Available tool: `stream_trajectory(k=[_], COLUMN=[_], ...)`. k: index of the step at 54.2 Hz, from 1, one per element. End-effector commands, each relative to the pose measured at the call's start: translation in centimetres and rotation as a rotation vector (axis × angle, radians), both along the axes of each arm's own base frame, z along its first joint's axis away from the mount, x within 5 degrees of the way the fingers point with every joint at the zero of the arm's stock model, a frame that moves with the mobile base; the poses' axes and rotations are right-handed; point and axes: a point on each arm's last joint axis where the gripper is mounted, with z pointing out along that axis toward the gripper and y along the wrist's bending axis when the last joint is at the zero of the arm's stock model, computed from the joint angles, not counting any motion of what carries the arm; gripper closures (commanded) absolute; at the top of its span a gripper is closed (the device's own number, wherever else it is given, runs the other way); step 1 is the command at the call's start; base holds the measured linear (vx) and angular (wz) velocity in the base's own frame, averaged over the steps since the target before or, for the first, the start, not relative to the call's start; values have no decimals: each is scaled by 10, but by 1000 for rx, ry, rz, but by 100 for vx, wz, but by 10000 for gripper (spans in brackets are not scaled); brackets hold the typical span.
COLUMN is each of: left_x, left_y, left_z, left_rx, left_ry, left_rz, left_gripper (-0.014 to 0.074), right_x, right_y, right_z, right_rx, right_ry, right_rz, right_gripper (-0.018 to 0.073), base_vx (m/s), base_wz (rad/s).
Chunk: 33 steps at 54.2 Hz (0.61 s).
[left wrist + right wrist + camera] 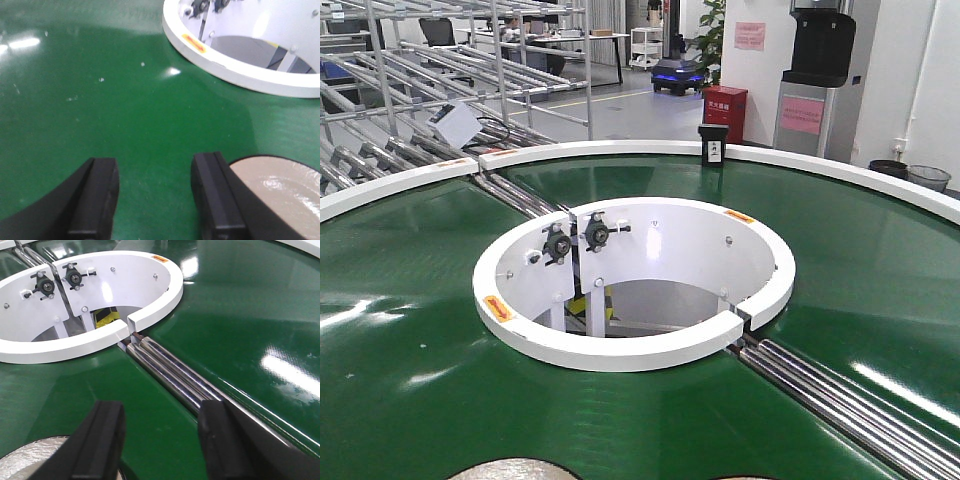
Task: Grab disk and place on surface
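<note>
I will next use my left gripper to grab the pale disk by its dark rim (239,161) and lift it off the green belt (145,115), so I can place it.
A pale, glossy disk (516,470) with a dark rim lies flat on the green belt (410,350) at the very bottom of the front view. In the left wrist view the disk (282,192) sits just right of my left gripper (155,167), which is open over bare belt. In the right wrist view the disk (27,460) shows at the lower left, partly behind the left finger of my right gripper (161,410). That gripper is open too, with only belt between its fingers. The dark grey tabletop surface is out of view.
The white inner rim (620,350) rings a central opening holding brackets and bearings. Steel rollers (170,372) cross the belt just ahead of my right gripper. A white outer rim (840,170) bounds the belt. Metal racks (420,80) stand behind.
</note>
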Motion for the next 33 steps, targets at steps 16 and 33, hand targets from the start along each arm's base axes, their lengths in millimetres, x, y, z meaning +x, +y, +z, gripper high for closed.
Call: stream_trajectory(k=[16,33], left_x=[66,125], left_y=[-15,-15], left_z=[-52,-82], left_rx=[-165,-154], left_ry=[337,470], left_rz=[-164,-269], left_gripper=[130,130], right_x=[3,3], right_y=[0,0], right_z=[16,16], right_rx=[1,1], right_ry=[-103,-103], right_rz=[-4,-4], right_gripper=[109,109], base_vx=[0,0], base_wz=[0,0])
